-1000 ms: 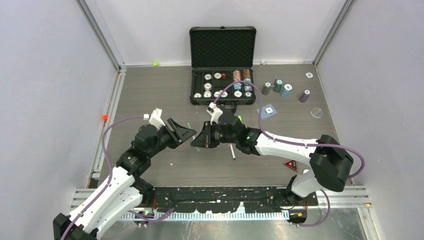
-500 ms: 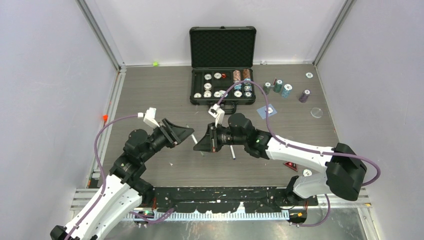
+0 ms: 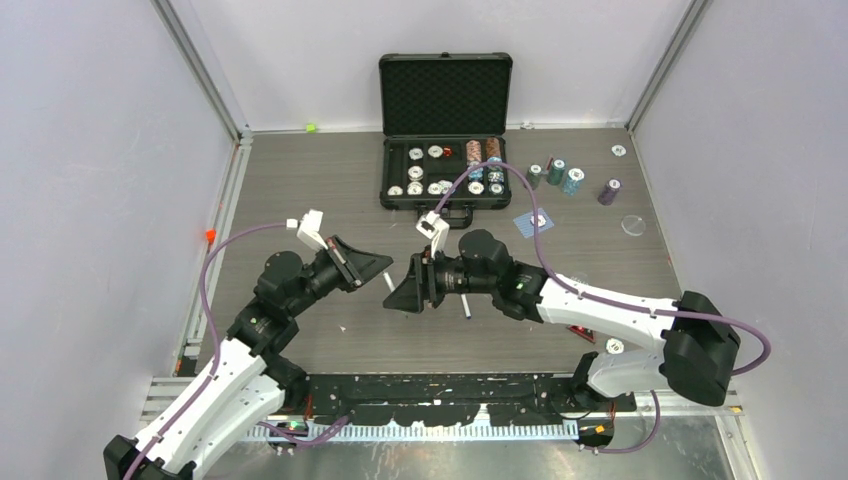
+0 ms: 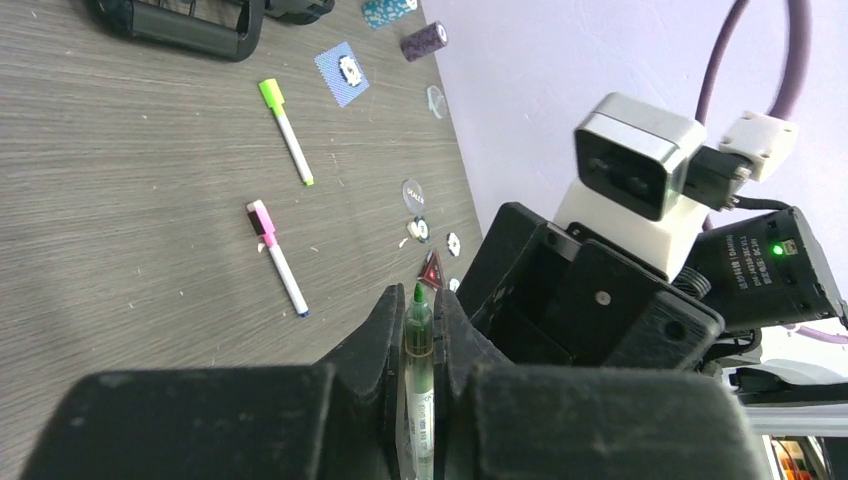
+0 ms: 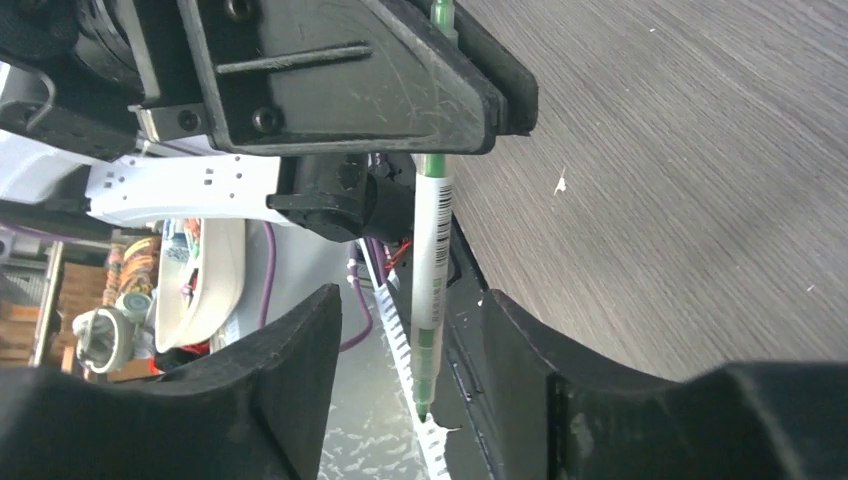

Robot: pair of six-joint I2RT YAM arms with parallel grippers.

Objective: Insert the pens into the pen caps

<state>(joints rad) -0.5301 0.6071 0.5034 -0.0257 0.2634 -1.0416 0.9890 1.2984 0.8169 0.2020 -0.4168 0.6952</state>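
Observation:
I should grab the pen by its white body [image 3: 389, 282] [image 5: 431, 262] with my right gripper, so the pen's green tip at the left gripper's end stays free to enter its cap.
My left gripper [image 3: 383, 268] [image 4: 417, 300] is shut on a white pen with a green tip [image 4: 418, 340], held off the table. My right gripper [image 3: 402, 290] [image 5: 412, 310] faces it and stands open. That same pen [image 5: 432, 250] hangs between the right fingers [image 5: 300, 350] without touching them. Two more white pens lie on the table. One [image 4: 293, 145] wears a neon green cap [image 4: 270, 95]. The other [image 4: 280, 268] [image 3: 464, 303] wears a pink cap [image 4: 262, 218].
An open black case [image 3: 445, 200] holding poker chips stands at the back centre. Chip stacks [image 3: 556, 172] and a blue card [image 3: 535, 222] lie to its right. A red triangular token [image 3: 582, 330] [image 4: 431, 270] lies near the right arm's base.
The left gripper has closed on the green-tipped pen. The right gripper, shut on that pen a second ago, has opened and let it go. Both grippers shifted slightly.

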